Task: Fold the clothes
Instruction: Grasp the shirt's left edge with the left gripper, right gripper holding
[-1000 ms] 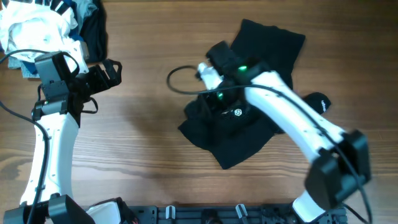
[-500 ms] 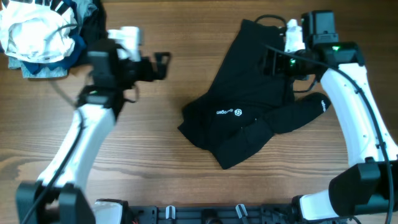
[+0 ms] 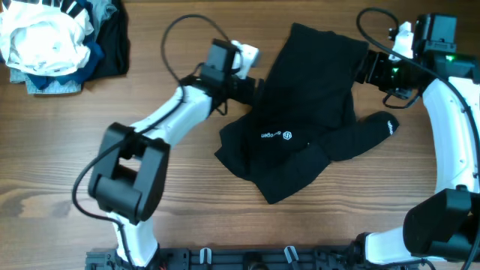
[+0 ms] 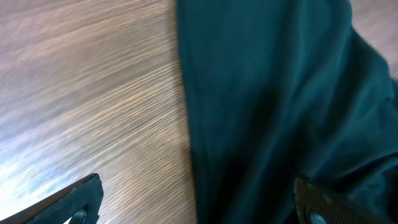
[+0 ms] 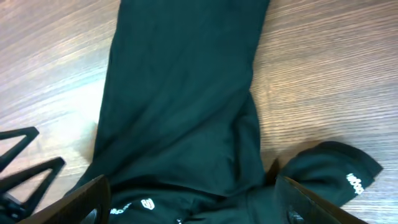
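Observation:
The left gripper takes hold of the black garment's side edge (image 3: pixel 262 88) (image 4: pixel 196 180) nearest the pile next, to draw the garment across the table for folding.
The clothes (image 3: pixel 311 105) are a black garment lying crumpled on the wooden table, right of centre, with a small white logo (image 3: pixel 285 135) facing up. One sleeve (image 3: pixel 375 127) with white lettering sticks out to the right. My left gripper (image 3: pixel 251 86) hovers at the garment's left edge, open. In the left wrist view that edge of the clothes (image 4: pixel 280 93) runs between the wide-apart fingertips (image 4: pixel 74 199) of the gripper (image 4: pixel 196 208). My right gripper (image 3: pixel 365 69) is open at the upper right edge. It looks down on the clothes (image 5: pixel 186 93) with nothing held in its gripper (image 5: pixel 193 205).
A pile of other clothing (image 3: pixel 52 37), white, blue and dark, lies at the table's back left corner. A black cable (image 3: pixel 180 37) loops above the left arm. Bare wood (image 3: pixel 187 202) shows in front of the garment.
My left arm has swung right from the clothing pile to the garment's left edge. My right gripper has lifted off the garment's middle, moved to its upper right edge and opened wider.

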You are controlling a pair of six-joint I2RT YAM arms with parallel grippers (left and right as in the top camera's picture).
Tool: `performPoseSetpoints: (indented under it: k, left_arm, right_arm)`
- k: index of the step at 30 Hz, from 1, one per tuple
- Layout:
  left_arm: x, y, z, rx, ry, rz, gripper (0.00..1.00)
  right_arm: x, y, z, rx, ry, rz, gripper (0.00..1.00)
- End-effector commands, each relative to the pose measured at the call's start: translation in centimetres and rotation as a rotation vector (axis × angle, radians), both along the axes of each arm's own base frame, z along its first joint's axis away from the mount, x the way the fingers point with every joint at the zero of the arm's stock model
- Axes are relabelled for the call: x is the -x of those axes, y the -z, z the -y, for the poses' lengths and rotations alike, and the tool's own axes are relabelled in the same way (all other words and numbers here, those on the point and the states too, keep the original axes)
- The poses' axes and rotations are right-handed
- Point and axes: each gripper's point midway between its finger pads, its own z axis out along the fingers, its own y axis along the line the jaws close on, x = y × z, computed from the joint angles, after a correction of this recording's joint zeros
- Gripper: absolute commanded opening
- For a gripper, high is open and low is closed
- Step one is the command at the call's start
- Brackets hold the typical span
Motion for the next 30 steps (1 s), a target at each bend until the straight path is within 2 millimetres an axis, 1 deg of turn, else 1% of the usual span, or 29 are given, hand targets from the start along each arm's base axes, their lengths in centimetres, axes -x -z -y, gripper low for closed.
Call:
performPoseSetpoints:
  k: [1, 6, 8, 14, 16, 18, 19, 21, 24, 25, 26, 27, 28, 29, 30]
  left_arm:
    - [-0.5, 1.5, 0.9, -0.153, 0.059, 0.094, 0.95]
    - [0.0, 3.7, 2.0, -0.208, 0.089, 0.101, 0.92]
    - [-0.2, 4.3, 2.0, -0.225, 0.079, 0.111, 0.89]
    - [-1.1, 6.3, 2.0, -0.251, 0.056, 0.130, 0.88]
    - [-1.3, 6.6, 2.1, -0.250, 0.058, 0.138, 0.86]
    - [-1.5, 6.7, 2.1, -0.255, 0.060, 0.149, 0.83]
    - [-1.4, 6.6, 2.3, -0.259, 0.069, 0.155, 0.80]
    - [-1.2, 6.7, 2.8, -0.267, 0.095, 0.168, 0.79]
    - [-0.7, 7.2, 3.2, -0.277, 0.117, 0.166, 0.76]
    - [-0.6, 7.7, 3.3, -0.281, 0.121, 0.159, 0.73]
    - [-0.5, 8.0, 3.3, -0.284, 0.123, 0.153, 0.67]
    - [-0.3, 8.3, 3.3, -0.288, 0.127, 0.146, 0.56]
    - [-0.1, 8.4, 3.4, -0.290, 0.130, 0.142, 0.33]
    - [0.0, 8.5, 3.6, -0.290, 0.133, 0.140, 0.22]
    - [0.2, 8.5, 3.9, -0.289, 0.139, 0.142, 0.16]
  right_arm:
    - [0.0, 0.3, 1.0, 0.036, 0.037, -0.010, 0.85]
    - [0.0, 0.3, 1.0, 0.037, 0.037, -0.009, 0.85]
    - [0.0, 0.3, 1.1, 0.040, 0.038, -0.009, 0.85]
    - [0.0, 0.4, 1.1, 0.040, 0.038, -0.009, 0.86]
    - [0.0, 0.5, 1.1, 0.039, 0.038, -0.010, 0.85]
    - [0.0, 0.8, 1.1, 0.039, 0.038, -0.016, 0.85]
    - [0.0, 0.8, 1.1, 0.038, 0.038, -0.018, 0.85]
    - [0.0, 1.0, 1.1, 0.038, 0.038, -0.022, 0.85]
    - [-0.1, 1.0, 1.1, 0.038, 0.038, -0.022, 0.85]
    - [-0.1, 1.0, 1.1, 0.038, 0.038, -0.021, 0.85]
    - [-0.1, 1.0, 1.1, 0.038, 0.038, -0.020, 0.85]
    - [-0.1, 1.0, 1.1, 0.038, 0.038, -0.020, 0.85]
    - [-0.1, 1.0, 1.1, 0.038, 0.038, -0.020, 0.85]
    - [-0.1, 1.0, 1.1, 0.038, 0.038, -0.021, 0.85]
    - [-0.1, 1.0, 1.1, 0.038, 0.038, -0.021, 0.85]
